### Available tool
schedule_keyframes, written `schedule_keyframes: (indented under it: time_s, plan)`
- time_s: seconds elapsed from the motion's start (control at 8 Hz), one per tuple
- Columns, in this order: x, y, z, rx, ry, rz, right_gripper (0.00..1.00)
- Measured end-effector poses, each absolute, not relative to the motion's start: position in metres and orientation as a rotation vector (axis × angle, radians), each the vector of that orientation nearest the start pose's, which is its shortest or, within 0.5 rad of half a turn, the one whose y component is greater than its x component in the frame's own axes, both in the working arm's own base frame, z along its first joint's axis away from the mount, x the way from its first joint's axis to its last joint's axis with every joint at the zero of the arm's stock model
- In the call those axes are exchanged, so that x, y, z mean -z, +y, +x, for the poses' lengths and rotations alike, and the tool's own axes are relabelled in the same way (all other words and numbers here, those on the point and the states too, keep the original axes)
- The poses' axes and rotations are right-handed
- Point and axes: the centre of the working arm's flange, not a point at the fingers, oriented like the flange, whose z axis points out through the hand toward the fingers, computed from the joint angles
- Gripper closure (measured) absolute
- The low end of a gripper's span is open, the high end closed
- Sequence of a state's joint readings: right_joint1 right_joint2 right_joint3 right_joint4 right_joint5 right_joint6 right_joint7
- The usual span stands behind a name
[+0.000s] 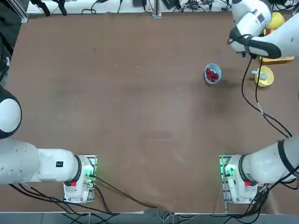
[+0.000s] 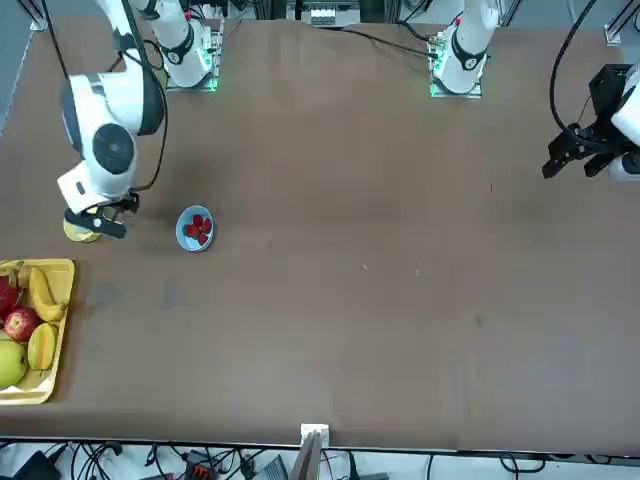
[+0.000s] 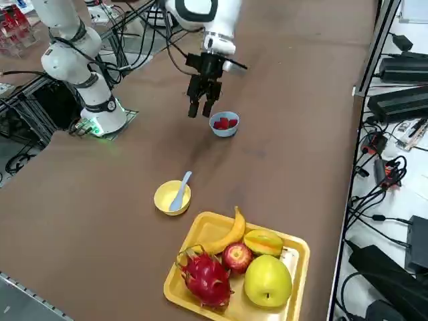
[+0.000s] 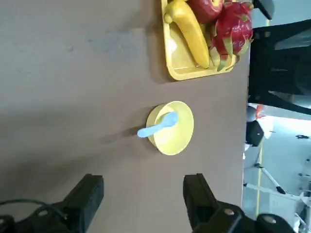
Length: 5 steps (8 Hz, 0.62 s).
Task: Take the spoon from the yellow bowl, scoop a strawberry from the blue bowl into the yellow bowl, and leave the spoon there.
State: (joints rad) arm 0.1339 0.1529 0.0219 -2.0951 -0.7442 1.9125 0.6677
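The spoon's head rests down inside the yellow bowl (image 4: 171, 127), so my right gripper should next pick up the spoon by the handle sticking out over the yellow bowl's rim (image 4: 145, 132).
The yellow bowl (image 3: 172, 198) sits on the brown table near the fruit tray. The pale blue spoon (image 3: 181, 190) lies in it, handle sticking out over the rim. The light-blue bowl (image 3: 225, 124) holds red strawberries (image 3: 225, 122) and stands a bowl's width or two away. My right gripper (image 3: 199, 108) hangs open and empty above the table, beside the blue bowl and short of the yellow one. In the right wrist view the yellow bowl (image 4: 171, 127) and spoon (image 4: 156, 126) lie ahead of the spread fingers (image 4: 90, 196). From overhead the blue bowl (image 1: 212, 73) and yellow bowl (image 1: 265, 76) both show.
A rectangular yellow tray (image 3: 284, 257) with a banana, apple, dragon fruit and other fruit lies right beside the yellow bowl, at the table's right edge. The arm's cable (image 1: 254, 100) hangs over the table near the bowls. The brown tabletop (image 1: 140, 102) stretches leftward.
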Motion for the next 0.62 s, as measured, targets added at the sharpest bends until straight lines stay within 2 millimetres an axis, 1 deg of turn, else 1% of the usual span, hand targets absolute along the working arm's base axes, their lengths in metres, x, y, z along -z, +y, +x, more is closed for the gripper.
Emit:
schedule_keyframes:
  time_s: [0.25,0.62]
  plan:
    - [-0.298,0.030,0.534,-0.002,-0.141,2.312,0.00]
    - [-0.248,0.025,0.532,-0.028,-0.114,2.209,0.00]
